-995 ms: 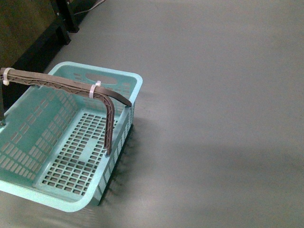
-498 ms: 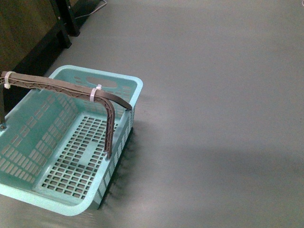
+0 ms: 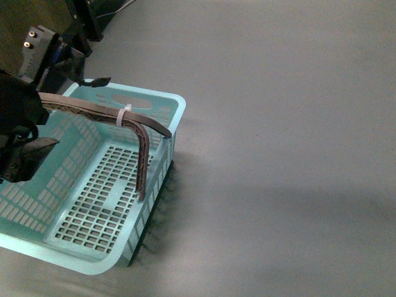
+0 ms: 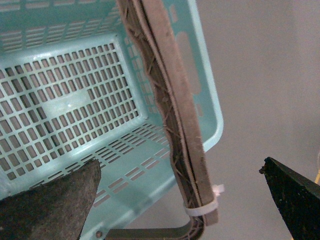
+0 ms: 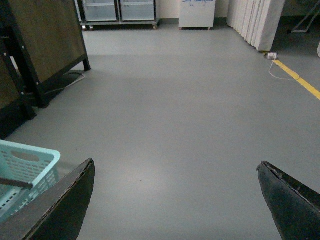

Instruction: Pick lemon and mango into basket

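Observation:
The robot should next carry the basket to the lemon and mango, so it should grab the basket with the left gripper by its brown handle (image 3: 93, 110).
The light teal basket (image 3: 162, 105) stands on the grey floor at the left of the front view, with nothing on its slotted floor. Its brown handle (image 3: 93, 110), bound with a white zip tie (image 3: 125, 115), arches over it. My left gripper (image 3: 77, 111) hangs open over the basket's far left side, one finger on each side of the handle. The left wrist view shows the handle (image 4: 181, 125) passing between the spread fingers (image 4: 50, 205) of that gripper (image 4: 181, 167). My right gripper (image 5: 175, 167) is open over bare floor, with a basket corner (image 5: 30, 162) beside it. The lemon and the mango are out of view.
Dark furniture with black legs (image 3: 83, 28) stands behind the basket. In the right wrist view, a brown panel on a black stand (image 5: 45, 40) is on one side, white cabinets (image 5: 197, 12) line the far wall, and a yellow line (image 5: 300, 80) crosses the floor.
My left gripper has come into the front view over the basket's handle. The basket sits slightly differently in the picture than before.

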